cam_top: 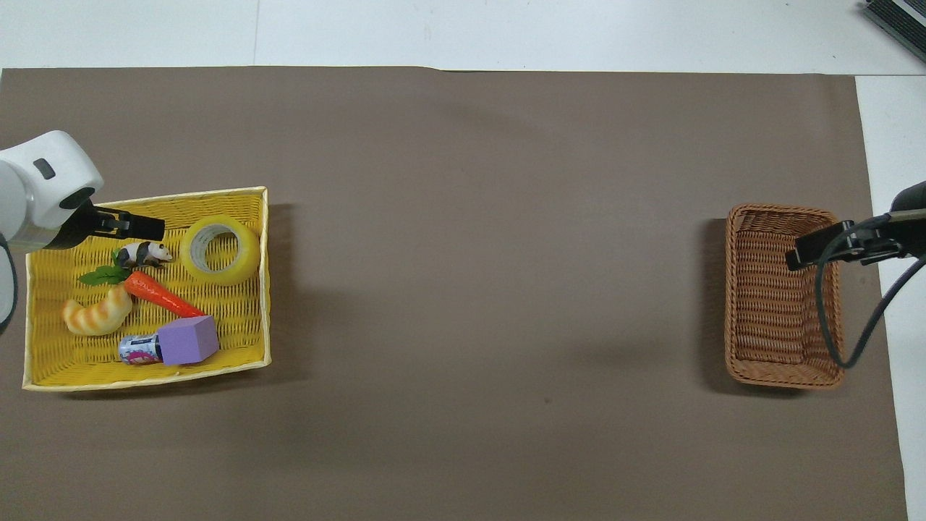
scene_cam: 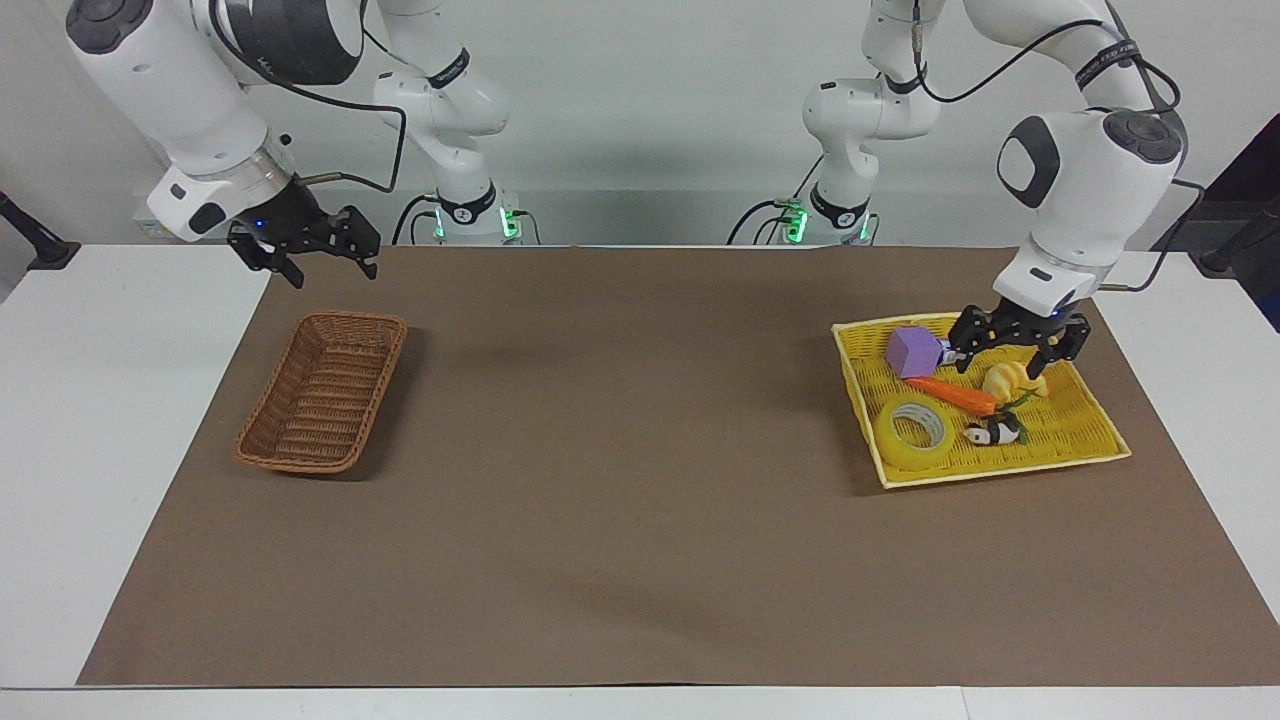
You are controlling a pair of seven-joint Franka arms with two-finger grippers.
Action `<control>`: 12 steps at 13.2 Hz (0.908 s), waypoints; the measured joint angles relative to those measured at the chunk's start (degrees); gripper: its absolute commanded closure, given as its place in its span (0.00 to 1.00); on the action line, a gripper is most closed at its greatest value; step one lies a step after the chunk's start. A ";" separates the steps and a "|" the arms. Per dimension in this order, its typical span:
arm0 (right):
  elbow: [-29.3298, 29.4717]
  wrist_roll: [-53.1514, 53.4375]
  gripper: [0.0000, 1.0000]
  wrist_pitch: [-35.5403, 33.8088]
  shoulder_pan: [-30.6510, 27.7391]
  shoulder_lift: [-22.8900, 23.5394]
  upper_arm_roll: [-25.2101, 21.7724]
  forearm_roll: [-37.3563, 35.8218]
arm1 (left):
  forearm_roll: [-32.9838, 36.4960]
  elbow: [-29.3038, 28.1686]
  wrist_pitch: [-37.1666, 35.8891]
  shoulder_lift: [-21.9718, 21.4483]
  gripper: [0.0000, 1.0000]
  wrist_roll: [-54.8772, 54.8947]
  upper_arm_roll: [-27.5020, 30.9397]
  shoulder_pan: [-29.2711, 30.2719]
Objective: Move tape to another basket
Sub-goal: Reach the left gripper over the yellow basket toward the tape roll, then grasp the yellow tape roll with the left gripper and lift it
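Observation:
The tape is wider than my open fingers, so my left gripper should next grab it by its narrow ring side beside the hollow core (cam_top: 221, 251).
The tape (scene_cam: 915, 432) (cam_top: 221, 251), a translucent yellow roll with a pale core, lies flat in the yellow basket (scene_cam: 1000, 465) (cam_top: 145, 380), in the corner farthest from the robots and toward the table's middle. My left gripper (scene_cam: 1003, 365) (cam_top: 137, 226) hangs open and empty low over that basket, above the toy panda, close to the tape. The brown wicker basket (scene_cam: 325, 405) (cam_top: 785, 297) stands empty at the right arm's end. My right gripper (scene_cam: 330, 270) (cam_top: 810, 250) is open, raised over the brown basket's half farthest from the robots.
With the tape in the yellow basket lie a purple block (scene_cam: 910, 352) (cam_top: 188, 340), a carrot (scene_cam: 950, 395) (cam_top: 163, 295), a croissant (scene_cam: 1015, 380) (cam_top: 98, 315), a toy panda (scene_cam: 992, 432) (cam_top: 145, 253) and a small can (cam_top: 139, 349). A brown mat (scene_cam: 620, 480) covers the table between the baskets.

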 measured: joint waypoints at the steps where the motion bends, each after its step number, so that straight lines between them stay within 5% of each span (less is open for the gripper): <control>1: 0.00 -0.01 0.00 0.00 0.00 0.00 0.00 0.09 | 0.00 -0.49 0.72 0.69 0.00 0.00 -0.03 0.00; 9: 0.05 -0.01 0.00 0.00 0.00 0.00 0.00 0.16 | 0.00 -5.25 13.67 9.39 0.00 -0.09 0.01 0.00; 12: 0.06 -0.02 0.00 0.00 0.00 0.00 0.00 0.16 | -0.01 -7.38 15.25 10.41 0.24 -0.27 0.13 0.06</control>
